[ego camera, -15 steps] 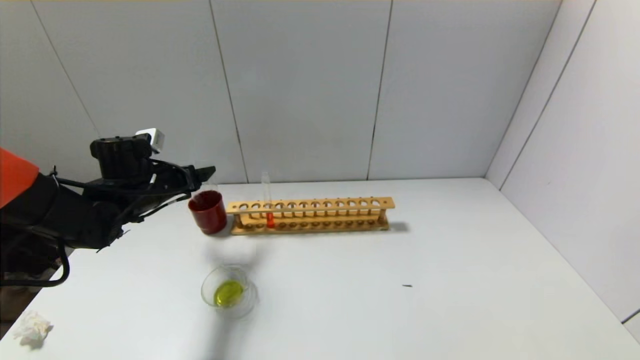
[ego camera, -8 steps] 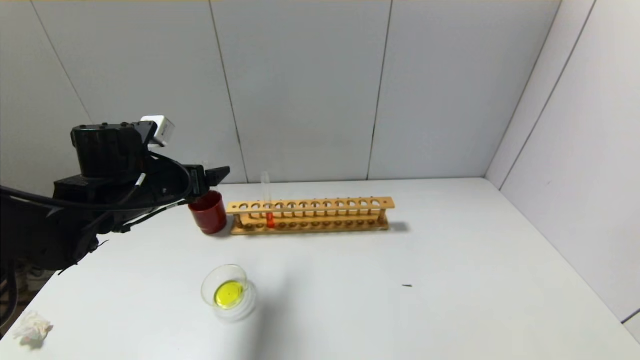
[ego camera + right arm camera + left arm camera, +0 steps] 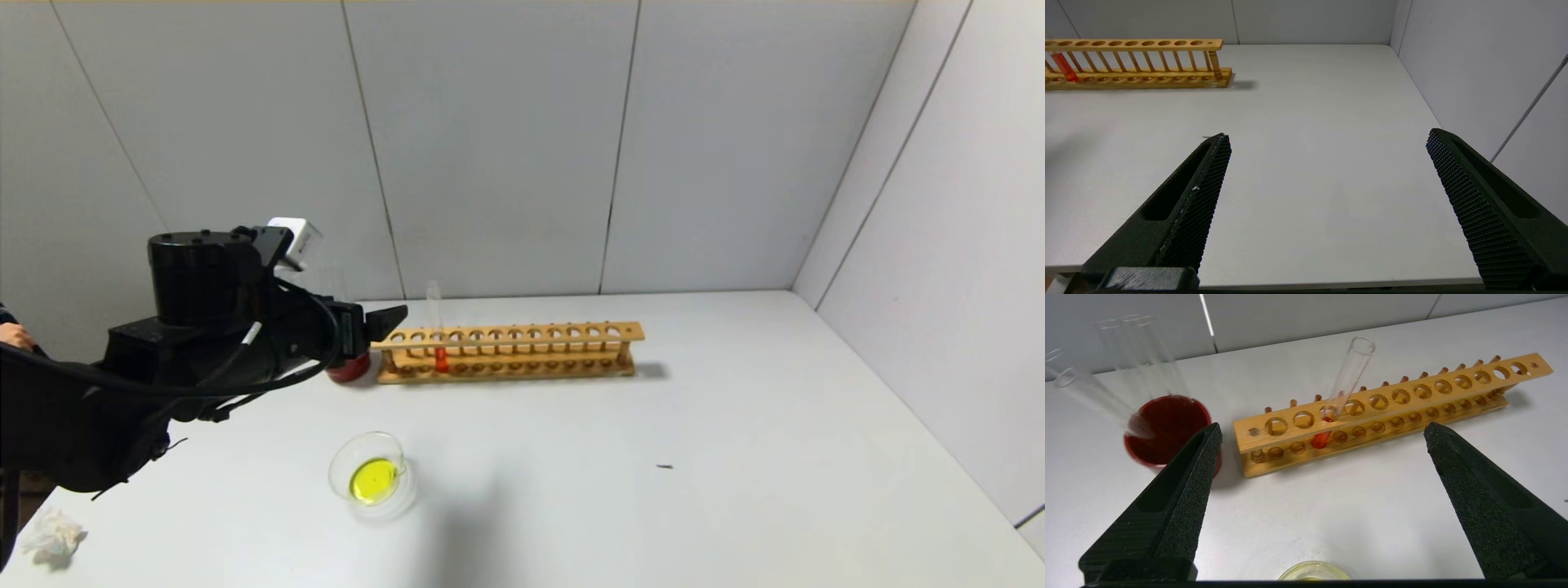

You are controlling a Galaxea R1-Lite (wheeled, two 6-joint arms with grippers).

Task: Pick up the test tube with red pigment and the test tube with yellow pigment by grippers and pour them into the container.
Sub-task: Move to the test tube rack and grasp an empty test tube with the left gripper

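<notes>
The wooden rack closes around the lower end of the test tube, so my left gripper needs to grip the tube next by its clear glass above the rack.
The test tube with red pigment [image 3: 436,327] stands in the wooden rack [image 3: 531,347], near its left end, orange-red liquid at its base; it also shows in the left wrist view [image 3: 1345,384]. My left gripper [image 3: 388,322] is open and empty, level with the rack's left end and short of the tube; in its own view [image 3: 1323,428] the jaws stand wide apart. The container [image 3: 371,478], a clear glass dish, holds yellow liquid. No tube with yellow liquid shows. My right gripper [image 3: 1327,134] is open and empty over bare table at the right, out of the head view.
A dark red cup [image 3: 1167,428] with blurred clear empty tubes [image 3: 1139,351] stands left of the rack [image 3: 1412,400], mostly hidden behind my left gripper in the head view. A crumpled tissue [image 3: 51,535] lies at the front left corner. Walls close the back and right.
My left gripper has moved right, from beside the red cup toward the rack's left end, and now covers most of the cup. It stays open. The tube and dish have not moved.
</notes>
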